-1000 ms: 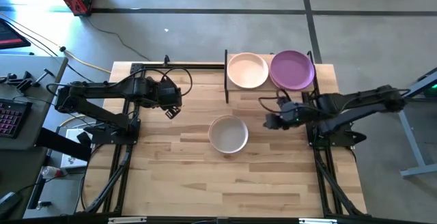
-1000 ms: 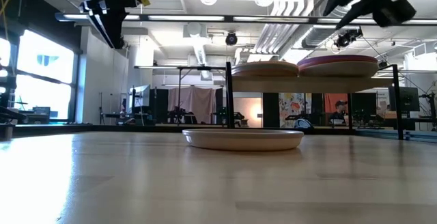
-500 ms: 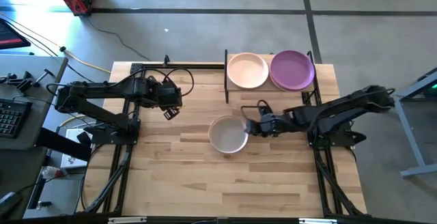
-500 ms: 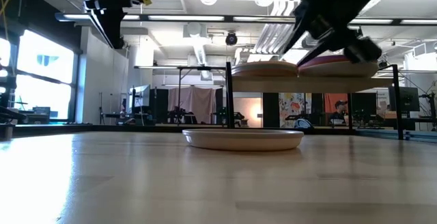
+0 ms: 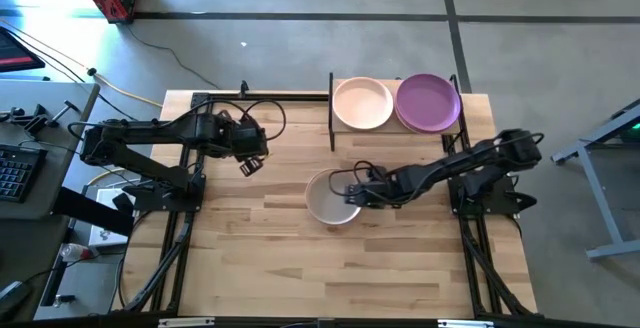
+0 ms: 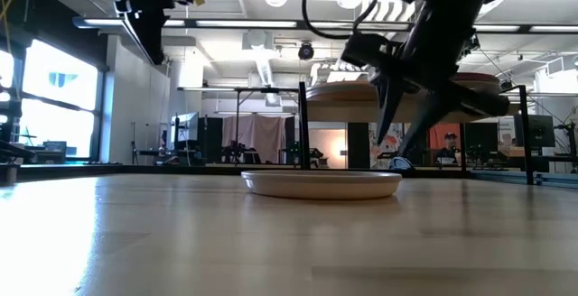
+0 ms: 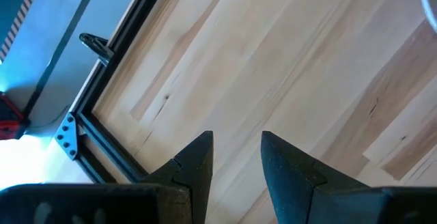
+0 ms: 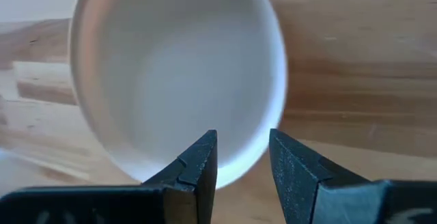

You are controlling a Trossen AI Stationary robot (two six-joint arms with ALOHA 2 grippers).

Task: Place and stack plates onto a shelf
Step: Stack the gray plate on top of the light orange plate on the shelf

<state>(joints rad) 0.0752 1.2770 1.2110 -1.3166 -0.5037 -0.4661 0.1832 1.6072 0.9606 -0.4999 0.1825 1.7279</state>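
I will next grab the off-white plate by its rim (image 5: 350,218) with my right gripper, to stack it on the pale peach plate (image 5: 362,103) on the shelf.
An off-white plate (image 5: 333,197) lies flat on the wooden table near its middle. A pale peach plate (image 5: 362,103) and a purple plate (image 5: 428,102) sit side by side on the shelf (image 5: 394,130) at the far edge. My right gripper (image 5: 351,195) points steeply down, open, just over the off-white plate's right rim (image 8: 263,125). In the low view its fingertips (image 6: 386,126) are still above the plate (image 6: 321,183) and touch nothing. My left gripper (image 5: 250,164) hangs open, high over the table's left part.
The shelf's black posts (image 5: 331,118) stand just beyond the off-white plate. Bare wood (image 5: 300,258) stretches from that plate to the near edge. Black frame rails (image 7: 102,108) run along the table's sides.
My right gripper has come down and toward the table's left, from near the shelf's front to over the off-white plate's right rim, rolling its wrist as it went. The plates have stayed where they were.
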